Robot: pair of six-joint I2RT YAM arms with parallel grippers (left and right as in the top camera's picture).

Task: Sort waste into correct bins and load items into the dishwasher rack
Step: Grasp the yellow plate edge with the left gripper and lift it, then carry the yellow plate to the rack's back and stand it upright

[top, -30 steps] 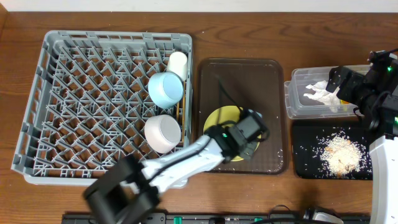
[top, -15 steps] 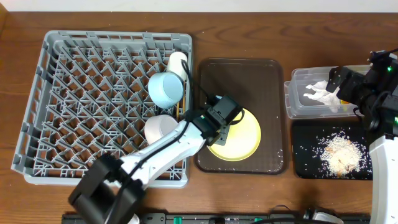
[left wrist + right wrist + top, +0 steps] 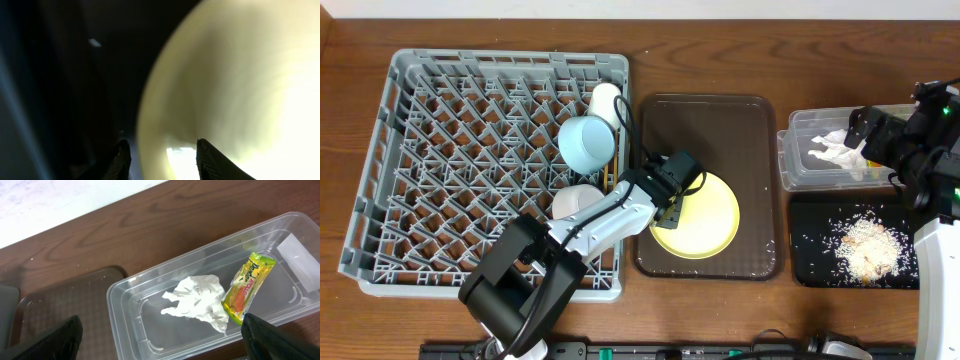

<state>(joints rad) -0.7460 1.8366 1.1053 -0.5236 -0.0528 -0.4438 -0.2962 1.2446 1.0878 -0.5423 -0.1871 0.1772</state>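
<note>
The robot's left gripper should next grab the yellow plate's rack-side rim, so the opposite edge stays free to load upright into the rack [image 3: 470, 170].
The yellow plate [image 3: 705, 218] lies flat on the brown tray [image 3: 740, 130]. My left gripper [image 3: 672, 192] is at the plate's left rim. In the left wrist view its fingers [image 3: 210, 160] stand apart on either side of that rim [image 3: 155, 145], with gaps showing, so it is open. My right gripper [image 3: 160, 347] hangs wide open over the clear bin [image 3: 150, 330], which holds the white napkin [image 3: 197, 302] and the snack wrapper [image 3: 247, 287]. Rice scraps [image 3: 865, 245] lie in the black bin [image 3: 810, 250]. In the grey rack [image 3: 470, 170] sit a blue bowl [image 3: 585, 143], a white cup [image 3: 575, 205] and a cream cup [image 3: 605, 100].
The rack fills the left half of the table and the tray lies right beside it. The two bins stand at the right edge, clear one behind the black one. My left arm reaches across the rack's front right corner. A few rice grains lie on the tray [image 3: 765, 240].
My left gripper has moved left from above the plate to its left rim and its jaws have opened. The plate now shows whole and flat. The right arm has not moved.
</note>
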